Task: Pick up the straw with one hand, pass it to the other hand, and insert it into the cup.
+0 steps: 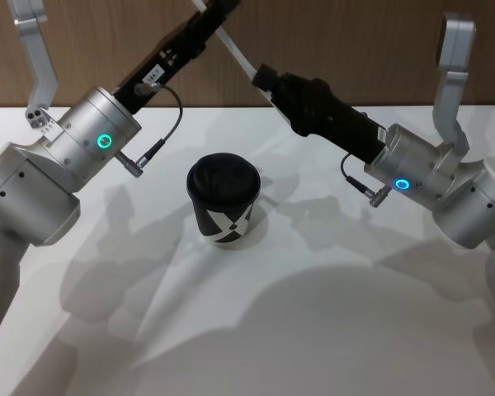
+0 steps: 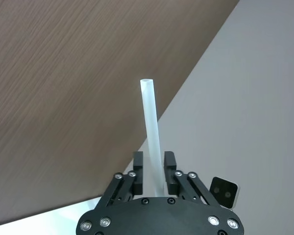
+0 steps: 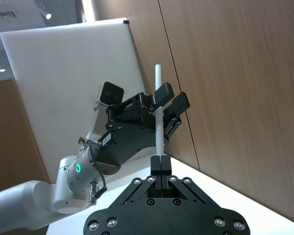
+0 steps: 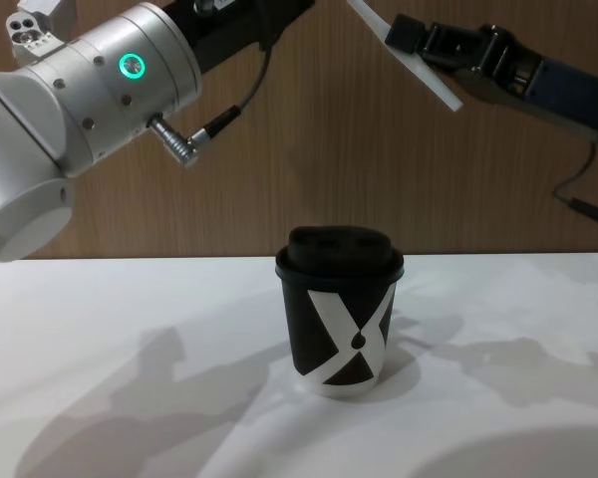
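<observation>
The robot's right gripper covers the lower part of the white straw with its closed fingers, so the left gripper will hold the straw next by its bare upper part [image 1: 219, 28].
The white straw [image 1: 235, 49] is held in the air above and behind the cup, slanting between both grippers. My right gripper [image 1: 261, 77], on the dark forearm, is shut on the straw's lower part [image 3: 159, 142]. My left gripper [image 2: 154, 161], on the silver arm with the green ring light, stands open, with one finger on each side of the straw [image 2: 150, 117] and a small gap at each. The right wrist view shows the left gripper [image 3: 171, 96] higher up the straw. The black cup [image 1: 223, 202] with the white X and domed lid stands upright on the table [image 4: 344, 319].
The white table [image 1: 330, 330] spreads around the cup, crossed by arm shadows. A brown wood-panel wall [image 4: 309, 149] rises directly behind it. Both arms reach in high from the sides, and a black cable [image 1: 169, 124] loops off the left wrist.
</observation>
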Controlling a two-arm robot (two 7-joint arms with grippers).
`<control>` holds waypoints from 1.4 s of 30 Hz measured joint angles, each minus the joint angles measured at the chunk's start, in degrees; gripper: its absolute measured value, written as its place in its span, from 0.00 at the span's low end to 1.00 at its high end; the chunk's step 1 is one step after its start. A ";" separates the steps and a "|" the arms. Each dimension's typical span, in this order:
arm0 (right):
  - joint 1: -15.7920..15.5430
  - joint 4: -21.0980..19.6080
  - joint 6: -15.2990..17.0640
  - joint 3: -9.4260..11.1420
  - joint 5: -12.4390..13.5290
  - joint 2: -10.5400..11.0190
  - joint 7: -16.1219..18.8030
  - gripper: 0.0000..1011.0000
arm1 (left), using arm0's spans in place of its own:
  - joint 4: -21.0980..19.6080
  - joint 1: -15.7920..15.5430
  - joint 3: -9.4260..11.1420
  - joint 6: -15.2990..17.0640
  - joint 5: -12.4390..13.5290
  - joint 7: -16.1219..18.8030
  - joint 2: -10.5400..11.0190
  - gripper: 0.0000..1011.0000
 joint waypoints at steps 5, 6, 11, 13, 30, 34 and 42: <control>0.00 0.00 0.00 0.00 0.00 0.00 0.00 0.01 | 0.05 -0.11 0.18 -0.23 -0.10 -0.03 0.05 0.15; 0.00 0.00 0.00 0.00 0.00 0.00 0.00 0.01 | 0.07 -0.17 0.27 -0.31 -0.14 -0.06 0.06 0.11; 0.00 0.00 0.00 0.00 0.00 0.00 0.00 0.01 | 0.14 -0.25 0.46 -0.56 -0.27 -0.11 0.16 0.05; 0.00 0.00 0.00 0.00 0.00 0.00 0.00 0.01 | 0.18 -0.29 0.55 -0.69 -0.34 -0.14 0.21 0.04; 0.00 0.00 0.00 0.01 0.00 0.00 0.00 0.29 | 0.21 -0.34 0.86 -1.71 -1.16 -0.30 0.94 0.01; 0.00 0.00 0.00 0.00 0.00 0.00 0.00 0.43 | 0.05 -0.29 0.89 -1.87 -1.35 -0.34 1.19 0.01; 0.00 0.00 0.00 0.00 0.00 0.00 0.00 0.70 | -0.60 -0.09 0.89 -2.32 -1.50 -0.35 1.97 0.01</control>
